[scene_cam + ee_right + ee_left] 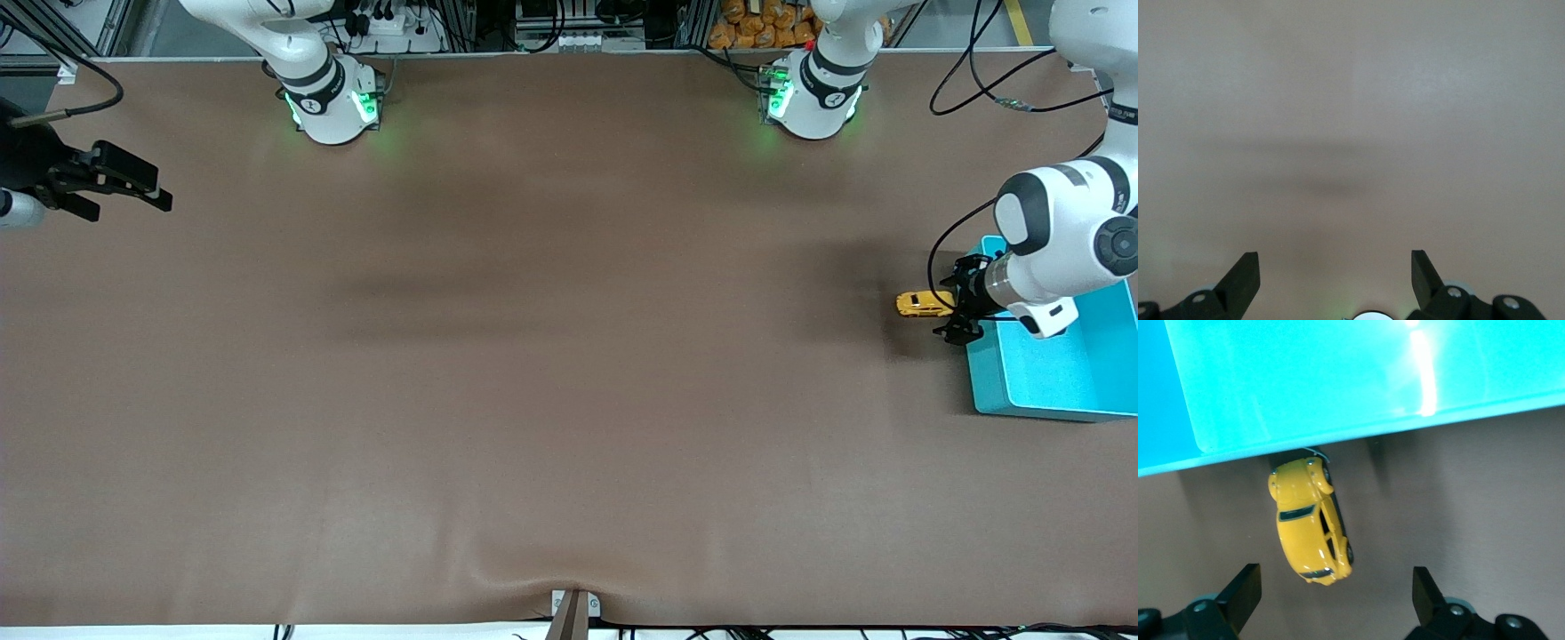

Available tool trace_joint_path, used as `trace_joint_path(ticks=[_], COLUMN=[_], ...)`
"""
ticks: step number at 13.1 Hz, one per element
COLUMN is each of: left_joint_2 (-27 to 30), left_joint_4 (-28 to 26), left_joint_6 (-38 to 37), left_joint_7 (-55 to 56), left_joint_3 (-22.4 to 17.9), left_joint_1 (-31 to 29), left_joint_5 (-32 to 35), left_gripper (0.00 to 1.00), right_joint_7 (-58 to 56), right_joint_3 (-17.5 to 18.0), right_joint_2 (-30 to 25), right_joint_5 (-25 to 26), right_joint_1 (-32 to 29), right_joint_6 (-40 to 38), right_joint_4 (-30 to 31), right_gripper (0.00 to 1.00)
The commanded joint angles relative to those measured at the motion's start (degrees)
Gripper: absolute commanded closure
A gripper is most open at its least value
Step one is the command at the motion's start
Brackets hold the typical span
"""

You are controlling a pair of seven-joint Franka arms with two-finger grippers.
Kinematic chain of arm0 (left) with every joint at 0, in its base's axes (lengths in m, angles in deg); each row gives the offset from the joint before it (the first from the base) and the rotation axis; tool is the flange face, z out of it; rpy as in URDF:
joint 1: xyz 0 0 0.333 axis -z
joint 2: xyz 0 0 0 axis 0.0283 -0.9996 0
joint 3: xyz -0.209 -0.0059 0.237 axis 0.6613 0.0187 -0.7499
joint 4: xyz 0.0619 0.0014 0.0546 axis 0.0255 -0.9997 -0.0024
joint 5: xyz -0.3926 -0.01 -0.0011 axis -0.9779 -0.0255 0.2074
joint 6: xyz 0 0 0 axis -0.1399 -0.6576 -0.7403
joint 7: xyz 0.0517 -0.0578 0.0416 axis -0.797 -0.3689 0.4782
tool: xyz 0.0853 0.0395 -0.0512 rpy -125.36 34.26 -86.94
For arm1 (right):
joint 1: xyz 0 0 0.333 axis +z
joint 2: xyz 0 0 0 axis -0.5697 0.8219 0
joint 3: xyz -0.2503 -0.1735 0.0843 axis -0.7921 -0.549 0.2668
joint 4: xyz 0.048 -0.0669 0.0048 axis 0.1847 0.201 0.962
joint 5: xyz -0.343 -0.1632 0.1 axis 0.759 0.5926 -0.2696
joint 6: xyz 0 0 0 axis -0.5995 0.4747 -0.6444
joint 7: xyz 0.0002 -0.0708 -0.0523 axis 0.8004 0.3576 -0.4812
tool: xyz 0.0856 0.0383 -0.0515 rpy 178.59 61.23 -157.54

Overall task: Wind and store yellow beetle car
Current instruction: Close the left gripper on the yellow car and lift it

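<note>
I will next pick up the yellow beetle car [921,304] by its cabin's sides with my left gripper, to store it in the teal bin [1058,378].
The yellow beetle car [921,304] [1310,523] stands on the brown table, right beside the outer wall of a teal bin [1058,378] [1338,380], on the side toward the right arm's end. My left gripper [955,309] [1335,593] is open and low at the car. Its black fingers [1245,590] stand wide apart, and only the car's near end reaches the gap between them without touching. My right gripper [133,197] [1335,273] waits open and holding nothing over the table's edge at the right arm's end.
The teal bin sits at the left arm's end of the table, and the left arm's forearm [1058,240] reaches over it. Brown cloth [551,356] covers the table. Both arm bases [333,102] stand along the edge farthest from the front camera.
</note>
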Motion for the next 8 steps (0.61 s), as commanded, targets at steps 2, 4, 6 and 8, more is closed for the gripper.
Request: trace_joint_path(ticks=[2, 4, 6, 8], left_joint_2=[1.0, 1.0, 0.9, 0.9], left_joint_4=[-4.4, -5.1, -5.2, -5.9], left_joint_6=[4.2, 6.1, 7.1, 8.2], left_joint_7=[1.5, 1.5, 1.5, 1.5], left_joint_3=[0.4, 0.6, 0.6, 0.4], left_joint_1=[-1.4, -2.8, -4.4, -4.5], left_joint_5=[2.9, 2.9, 3.0, 3.3], left_gripper=[0.00, 0.00, 0.00, 0.00], right_joint_7=[1.3, 1.3, 1.3, 1.2], right_joint_3=[-1.6, -2.0, -2.1, -2.2], right_joint_2=[-3.9, -3.9, -4.4, -5.1], right_joint_5=[2.7, 5.3, 6.6, 6.6], right_joint_1=[1.4, 1.7, 2.3, 2.4], right_joint_6=[2.8, 3.1, 5.4, 6.9], right_joint_4=[5.1, 5.2, 7.1, 7.9], right_gripper=[0.00, 0.00, 0.00, 0.00])
